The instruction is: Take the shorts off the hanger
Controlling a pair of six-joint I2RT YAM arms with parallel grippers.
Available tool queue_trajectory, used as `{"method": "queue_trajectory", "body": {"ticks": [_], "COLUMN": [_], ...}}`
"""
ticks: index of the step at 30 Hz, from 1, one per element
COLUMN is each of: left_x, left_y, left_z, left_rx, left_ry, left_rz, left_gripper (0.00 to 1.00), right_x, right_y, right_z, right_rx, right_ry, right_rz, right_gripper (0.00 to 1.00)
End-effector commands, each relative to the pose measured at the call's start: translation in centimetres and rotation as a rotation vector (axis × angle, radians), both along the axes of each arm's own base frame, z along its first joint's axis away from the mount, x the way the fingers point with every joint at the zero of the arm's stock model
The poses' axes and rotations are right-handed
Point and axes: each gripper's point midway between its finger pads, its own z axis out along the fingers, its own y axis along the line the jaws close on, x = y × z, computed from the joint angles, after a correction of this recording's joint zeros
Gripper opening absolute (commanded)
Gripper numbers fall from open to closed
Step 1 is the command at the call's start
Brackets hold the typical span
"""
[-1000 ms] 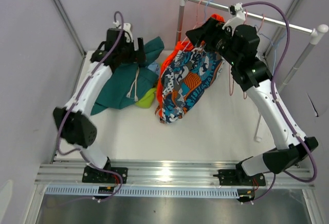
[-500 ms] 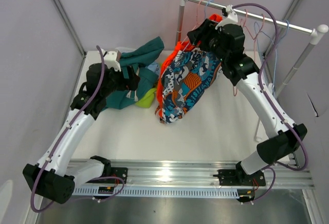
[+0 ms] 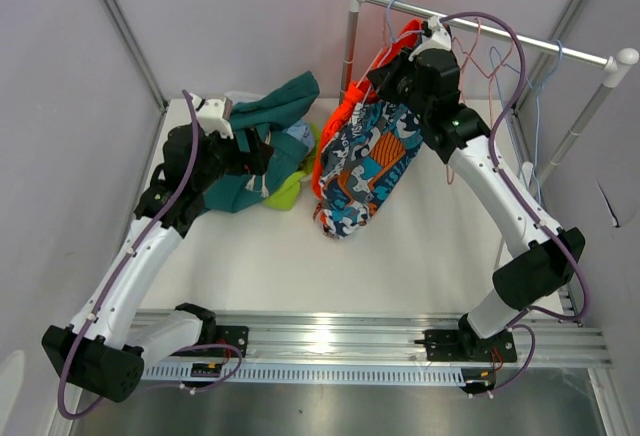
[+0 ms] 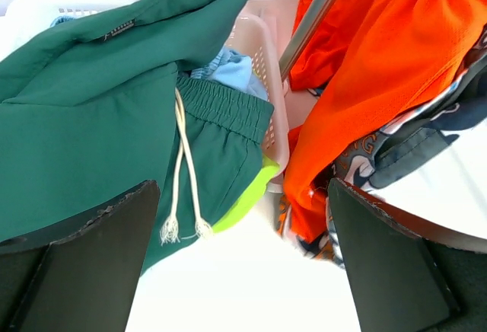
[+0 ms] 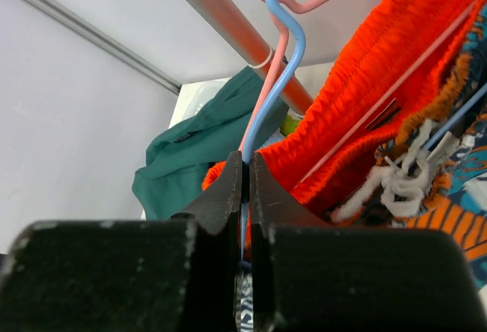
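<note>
I should pull the print shorts off the held blue hanger, so next I need to grab them with my left gripper by a loose leg below the waistband [image 3: 348,184] [image 4: 353,170].
Bright orange shorts [image 3: 338,121] and the teal-white-orange print shorts [image 3: 365,161] hang together from the rail [image 3: 520,44]. My right gripper [image 3: 392,64] is up at their top, shut on the blue hanger [image 5: 298,43] wire just beside the orange waistband [image 5: 365,96]; a pink hanger wire runs alongside. Dark teal shorts [image 4: 91,96], lime green shorts [image 4: 247,199] and light blue shorts [image 4: 232,73] lie heaped at the back left. My left gripper [image 4: 243,271] hovers open over that heap, holding nothing.
A white basket [image 4: 272,88] sits under the heaped shorts. The rack's upright pole [image 4: 316,12] stands between the basket and the hanging shorts. More empty wire hangers [image 3: 500,61] dangle along the rail. Grey walls close in on the left and back.
The right gripper has closed onto the blue hanger wire and the hanging shorts have swung a little right. The left arm drew back over the heap, still open.
</note>
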Motion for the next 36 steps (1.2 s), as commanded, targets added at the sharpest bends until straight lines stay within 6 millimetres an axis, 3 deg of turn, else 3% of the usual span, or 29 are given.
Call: {"method": "queue_trajectory", "body": {"ticks": [1, 5, 11, 16, 21, 26, 31, 36], "left_x": [-0.5, -1.8, -7.1, -10.0, -11.6, -13.1, -11.9, -9.9], "left_y": [-0.6, -2.1, -7.4, -10.3, -14.2, -19.1, -23.0, -24.5], "left_z": [1.7, 3.0, 8.5, 12.4, 13.0, 11.3, 8.7, 8.0], "left_rx": [-0.019, -0.051, -0.135, -0.18, -0.238, -0.29, -0.284, -0.261], "left_ry": [-0.067, -0.125, -0.315, -0.371, -0.41, -0.411, -0.354, -0.35], "left_rz": [-0.037, -0.148, -0.455, -0.618, -0.736, -0.86, -0.893, -0.857], "left_gripper": [0.99, 0.99, 0.99, 0.99, 0.99, 0.99, 0.99, 0.99], "right_x": [-0.3, -1.7, -5.1, -7.3, -8.8, -10.3, -11.4, -12.7], "right_y": [-0.3, -1.0, -2.9, -4.1, -4.9, -4.8, -5.1, -5.7], "right_z": [3.3, 5.1, 8.8, 10.7, 11.9, 13.0, 13.8, 14.4], "right_rx": [0.03, 0.042, 0.08, 0.103, 0.158, 0.214, 0.237, 0.254], "right_ry": [-0.088, -0.114, -0.168, -0.198, -0.214, -0.218, -0.225, -0.231], "right_rz": [-0.026, -0.031, -0.053, -0.067, -0.075, -0.05, -0.046, -0.041], "right_gripper": [0.0, 0.0, 0.0, 0.0, 0.0, 0.0, 0.0, 0.0]}}
